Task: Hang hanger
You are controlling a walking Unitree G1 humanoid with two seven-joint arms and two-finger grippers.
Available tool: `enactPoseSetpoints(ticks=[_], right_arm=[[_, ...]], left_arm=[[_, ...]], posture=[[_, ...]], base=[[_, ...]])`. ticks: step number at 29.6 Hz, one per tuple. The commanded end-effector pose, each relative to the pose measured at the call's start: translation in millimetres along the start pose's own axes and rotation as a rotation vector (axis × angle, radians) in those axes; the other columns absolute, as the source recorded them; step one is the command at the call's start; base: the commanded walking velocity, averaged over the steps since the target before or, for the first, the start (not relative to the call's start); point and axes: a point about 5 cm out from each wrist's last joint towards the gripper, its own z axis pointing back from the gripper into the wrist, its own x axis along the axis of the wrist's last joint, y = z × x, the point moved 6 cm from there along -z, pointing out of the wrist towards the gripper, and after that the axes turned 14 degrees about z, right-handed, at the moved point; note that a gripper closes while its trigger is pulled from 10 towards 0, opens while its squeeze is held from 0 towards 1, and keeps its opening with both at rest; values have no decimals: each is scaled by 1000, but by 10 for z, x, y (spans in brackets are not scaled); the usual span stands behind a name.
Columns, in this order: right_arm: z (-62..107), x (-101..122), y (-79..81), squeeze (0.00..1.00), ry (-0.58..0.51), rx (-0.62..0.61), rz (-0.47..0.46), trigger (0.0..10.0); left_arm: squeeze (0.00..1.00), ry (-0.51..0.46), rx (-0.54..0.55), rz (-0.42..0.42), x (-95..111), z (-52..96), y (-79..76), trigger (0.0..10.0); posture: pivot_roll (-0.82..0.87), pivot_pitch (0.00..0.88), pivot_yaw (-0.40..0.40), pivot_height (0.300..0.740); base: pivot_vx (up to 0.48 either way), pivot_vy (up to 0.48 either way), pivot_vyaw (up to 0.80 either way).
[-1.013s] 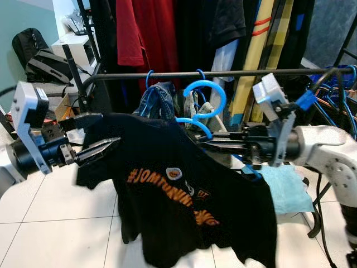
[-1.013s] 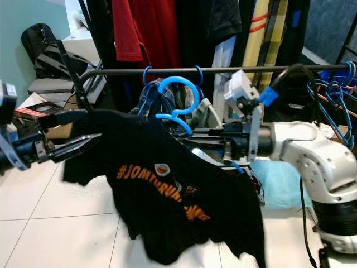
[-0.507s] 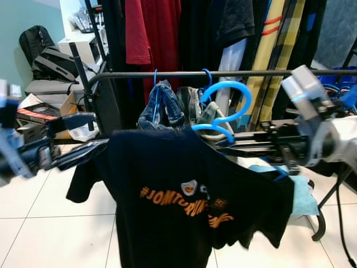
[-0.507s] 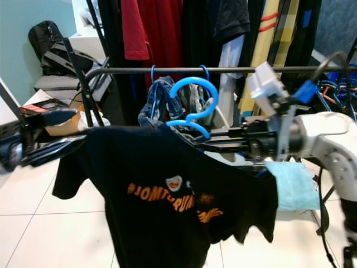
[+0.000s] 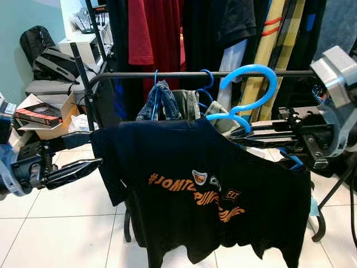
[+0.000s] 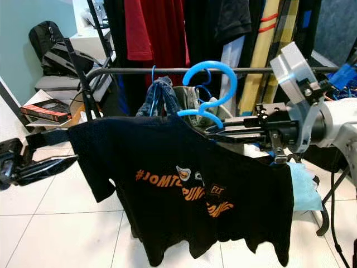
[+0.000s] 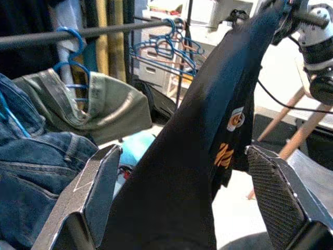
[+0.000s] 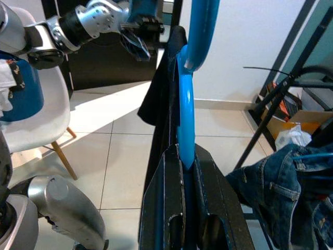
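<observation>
The cloth of the shirt hangs loose below that top edge. My left gripper will next grab the shirt by the fold at its shoulder end [image 5: 105, 135].
A blue plastic hanger [image 5: 249, 67] carries a black T-shirt [image 5: 184, 167] with orange lettering. My right gripper [image 5: 235, 133] is shut on the hanger just below its hook, and the blue bar sits pinched between its fingers [image 8: 171, 172]. The hook is level with the black clothes rail [image 5: 167, 73], in front of it; I cannot tell whether it touches. My left gripper [image 5: 96, 149] is open at the shirt's left sleeve, with black cloth between its wide-spread fingers [image 7: 99, 177].
Jeans [image 5: 159, 103] and an olive garment [image 5: 187, 103] hang on the rail left of the hook. Dark and red clothes hang behind. A backpack [image 5: 33, 47] and a cardboard box [image 5: 39, 114] stand at the left. Spare blue hangers [image 7: 161, 49] crowd the rail's right end.
My right gripper has lifted the hanger and shirt up and to the right, bringing the hook up to rail level. The left gripper now sits lower at the sleeve.
</observation>
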Motion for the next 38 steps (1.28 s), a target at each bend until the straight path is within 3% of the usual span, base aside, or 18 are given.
enactPoseSetpoints(ticks=[1,5,6,17,21,35,38], right_arm=[[31,127,0,0,-21,4,44,10000],[44,168,6,0,-26,11,53,10000],[42,183,11,0,-30,15,56,10000],[84,123,19,0,2,7,44,10000],[181,-59,72,0,80,-15,-5,10000],[306,-267,157,0,167,-64,-67,10000],[364,-414,261,0,229,-68,-115,10000]], left_arm=[[0,31,9,-1,-48,-6,5,10000],[0,44,14,9,-102,-25,26,10000],[0,45,12,15,-115,-40,36,0],[0,13,103,-47,59,34,208,0],[0,-35,195,-111,307,201,320,0],[0,-53,231,-137,420,285,358,0],[0,-92,270,-159,520,321,429,0]], posture=[[-78,0,29,740],[-79,0,30,740],[-82,0,30,740],[-83,0,33,740],[-68,0,28,740],[-70,0,32,740],[-77,0,32,740]], base=[[0,0,0],[0,0,0],[0,0,0],[0,0,0],[0,0,0],[0,0,0],[0,0,0]])
